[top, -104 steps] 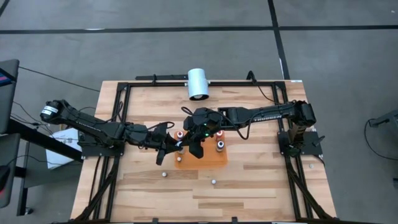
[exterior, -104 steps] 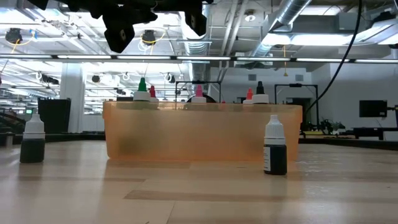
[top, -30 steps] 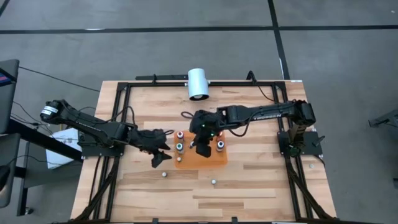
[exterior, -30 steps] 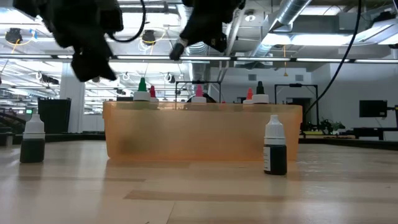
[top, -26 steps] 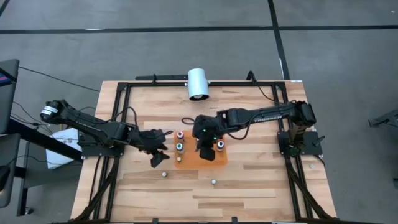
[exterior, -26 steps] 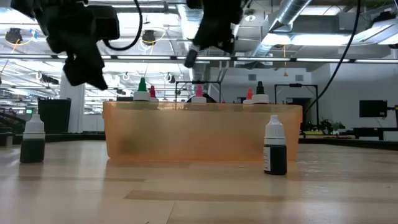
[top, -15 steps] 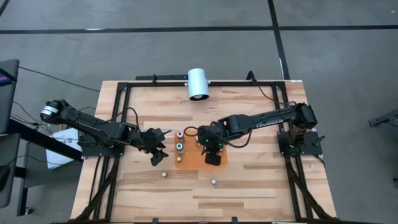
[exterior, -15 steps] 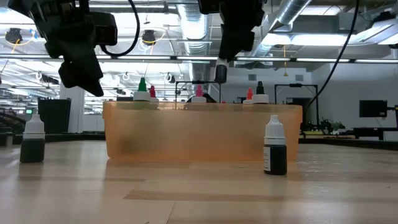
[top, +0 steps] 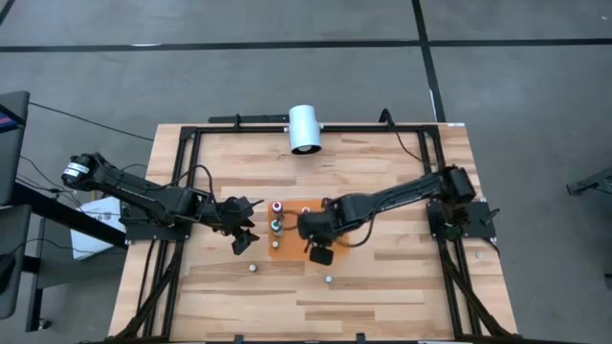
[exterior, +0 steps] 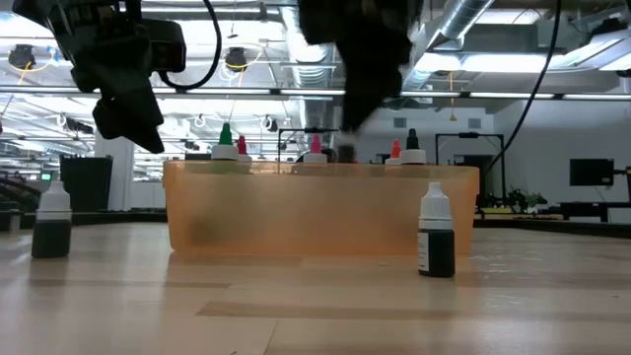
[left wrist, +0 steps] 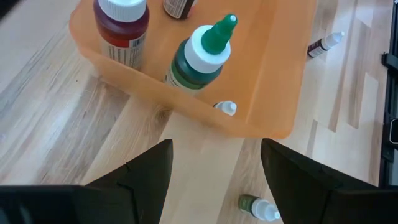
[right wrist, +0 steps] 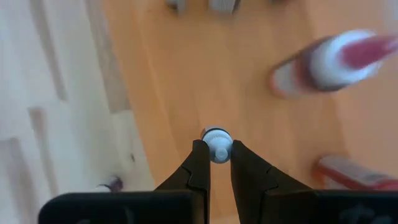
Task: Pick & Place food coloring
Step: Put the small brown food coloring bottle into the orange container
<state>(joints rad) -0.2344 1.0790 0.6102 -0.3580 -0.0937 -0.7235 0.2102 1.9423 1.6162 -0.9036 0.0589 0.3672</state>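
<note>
My right gripper now keeps hold of the tiny white-capped bottle (right wrist: 216, 148) until it is lower: it hangs above the orange tray in the right wrist view.
The orange tray (top: 330, 207) lies mid-table and holds several small food coloring bottles, among them a green-topped one (left wrist: 202, 56) and a red one (left wrist: 121, 28). They also show in the high view (top: 275, 225). My right gripper (top: 320, 254) is over the tray's near part, shut on a tiny white-capped bottle (right wrist: 216, 148). My left gripper (top: 244, 239) hangs open and empty just left of the tray (left wrist: 273, 93). Two more bottles stand on the table near the tray (top: 251, 268) (top: 328, 280). My right gripper pinches the small bottle's white cap (right wrist: 216, 144) between its two fingertips, coming from above and pointing down. The bottle's body is hidden under the cap and the fingers. Whether the bottle touches the tray floor (right wrist: 186, 74) I cannot tell.
A white cylinder (top: 304, 127) lies at the table's far edge. A black frame (top: 186, 162) runs along the table's sides. In the low view the two loose bottles (exterior: 51, 222) (exterior: 436, 232) stand in front of the tray (exterior: 320, 212). Bare wood lies toward the near edge.
My right gripper has carried the small bottle from over the tray's far part toward the table's near edge and downward, and stays shut on it. The bottle has hung below the fingers all the while.
</note>
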